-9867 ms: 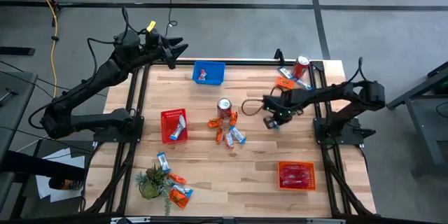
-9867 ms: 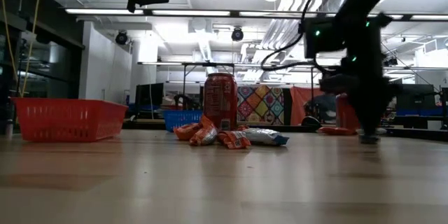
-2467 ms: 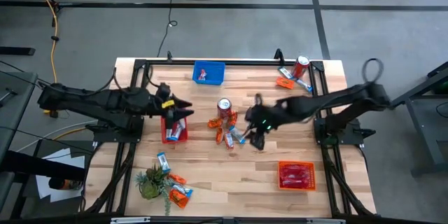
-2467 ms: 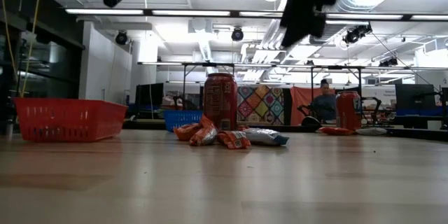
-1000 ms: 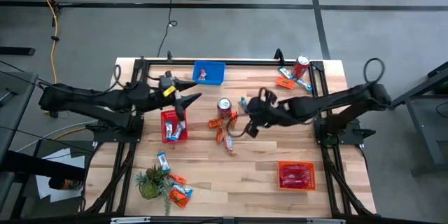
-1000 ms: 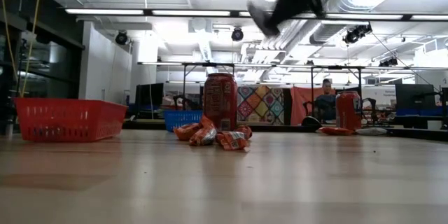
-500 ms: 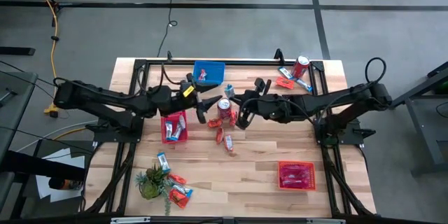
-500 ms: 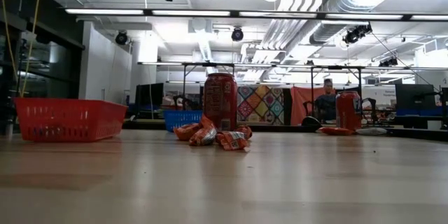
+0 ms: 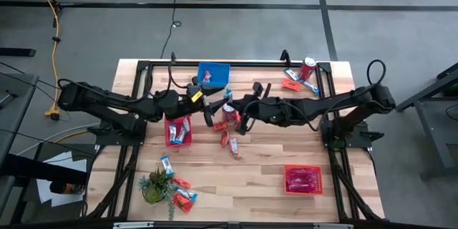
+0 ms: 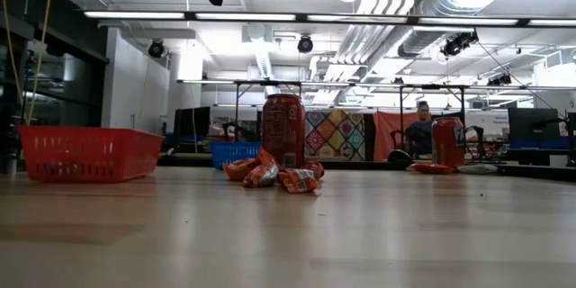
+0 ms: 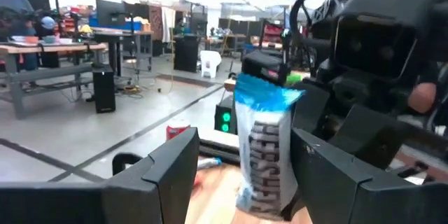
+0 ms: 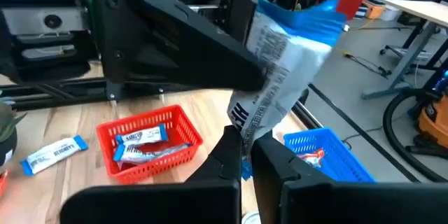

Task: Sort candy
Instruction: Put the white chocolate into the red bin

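The left gripper grabs the blue-and-white packet point(image 11: 268, 94) by its white printed part next, to sort the candy into the red basket.
My right gripper point(image 9: 242, 117) point(image 12: 245, 152) is shut on a blue-and-white candy packet point(image 12: 283, 70) point(image 9: 227, 94), held in the air over the red drink can point(image 9: 229, 109) at mid-table. My left gripper point(image 9: 212, 109) point(image 11: 245, 175) is open and faces it. In the left wrist view its two fingers stand on either side of the packet point(image 11: 260, 147) with a gap at the left side only. Several orange packets point(image 9: 230, 138) point(image 10: 279, 176) lie on the table beside the can. The red basket point(image 9: 177, 129) holds blue-white packets. My right gripper pinches the packet by one short end point(image 12: 241, 129) between its two fingers, coming level from the table's right. The packet is lifted clear of the table. It sticks out beyond the fingers, tilted, with its blue crimped end point(image 12: 308, 17) farthest from them.
A blue basket point(image 9: 213, 74) sits at the far edge and an orange basket point(image 9: 303, 179) near right. A second can point(image 9: 308, 66) with packets stands at the far right corner. A green plant point(image 9: 152, 186) with packets around it stands near left. Black frame rails line both sides.
My right gripper has carried the packet from right of the orange packets toward the table's left, to above the can. My left gripper has swung toward the table's right to meet it, so its open fingers now flank the packet.
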`<move>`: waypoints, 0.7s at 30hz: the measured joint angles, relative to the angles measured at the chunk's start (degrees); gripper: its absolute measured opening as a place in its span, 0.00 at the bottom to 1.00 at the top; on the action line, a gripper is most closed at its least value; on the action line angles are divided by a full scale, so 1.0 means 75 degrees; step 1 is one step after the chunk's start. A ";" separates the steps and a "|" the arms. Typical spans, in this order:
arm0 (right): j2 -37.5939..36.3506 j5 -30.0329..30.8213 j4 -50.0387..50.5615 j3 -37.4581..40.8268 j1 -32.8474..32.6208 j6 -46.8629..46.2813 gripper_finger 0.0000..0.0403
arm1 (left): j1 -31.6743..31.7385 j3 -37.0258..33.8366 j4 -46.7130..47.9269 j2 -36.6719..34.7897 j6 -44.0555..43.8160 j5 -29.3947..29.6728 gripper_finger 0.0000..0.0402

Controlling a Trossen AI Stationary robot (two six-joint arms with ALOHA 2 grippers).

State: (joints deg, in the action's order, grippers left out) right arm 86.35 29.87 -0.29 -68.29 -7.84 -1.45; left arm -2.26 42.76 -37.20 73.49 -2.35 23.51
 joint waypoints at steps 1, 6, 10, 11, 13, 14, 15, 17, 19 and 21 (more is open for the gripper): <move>-0.0003 0.0000 -0.0009 0.0000 0.0000 0.0032 0.00 | 0.0002 0.0000 -0.0073 0.0004 0.0000 0.0000 0.52; 0.0038 -0.0099 -0.0074 0.0000 -0.0002 0.0028 0.00 | 0.0006 0.0000 -0.0052 0.0017 -0.0003 -0.0037 0.52; 0.0035 -0.0134 -0.0144 0.0000 0.0000 0.0031 0.00 | 0.0043 0.0000 -0.0040 0.0015 -0.0003 -0.0162 0.52; 0.0038 -0.0137 -0.0152 0.0000 -0.0003 0.0031 0.00 | 0.0064 0.0000 -0.0040 0.0015 -0.0003 -0.0317 0.52; 0.0038 -0.0207 -0.0160 0.0000 -0.0003 0.0045 0.00 | 0.0110 0.0000 -0.0024 0.0015 -0.0075 -0.0590 0.50; 0.0036 -0.0256 -0.0158 0.0000 -0.0003 0.0052 0.01 | 0.0119 0.0000 -0.0003 0.0015 -0.0135 -0.0676 0.48; 0.0037 -0.0277 -0.0158 0.0000 -0.0002 0.0052 0.01 | 0.0119 0.0000 0.0003 0.0015 -0.0202 -0.0702 0.46; 0.0035 -0.0293 -0.0155 0.0000 0.0000 0.0052 0.02 | 0.0130 0.0000 0.0043 0.0015 -0.0258 -0.0721 0.38; 0.0037 -0.0334 -0.0150 0.0000 0.0003 0.0036 0.02 | 0.0131 0.0000 0.0044 0.0015 -0.0315 -0.0759 0.26; 0.0035 -0.0388 -0.0160 0.0000 0.0009 0.0028 0.02 | 0.0143 0.0000 0.0029 0.0015 -0.0462 -0.0759 0.12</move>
State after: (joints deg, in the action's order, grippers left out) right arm 86.61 26.96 -1.49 -68.29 -7.77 -1.23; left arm -1.19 42.76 -36.97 73.60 -5.82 17.82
